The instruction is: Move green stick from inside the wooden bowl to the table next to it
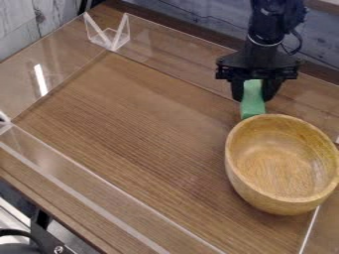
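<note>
My gripper should not release the green stick yet, since the green stick's lower end is over the table behind the bowl's rim.
The green stick (251,103) hangs upright above the table (133,124), with my gripper (256,85) shut on its upper end. Its lower end sits just behind the far rim of the wooden bowl (241,151); I cannot tell if the two touch. The bowl rests on the table at the right, and its hollow holds nothing. My black arm comes down from the top right, pointing steeply down.
Low clear acrylic walls (47,74) run along the table's left and front edges. A small clear angled stand (106,32) sits at the back left corner. The bowl lies close to the table's right edge.
</note>
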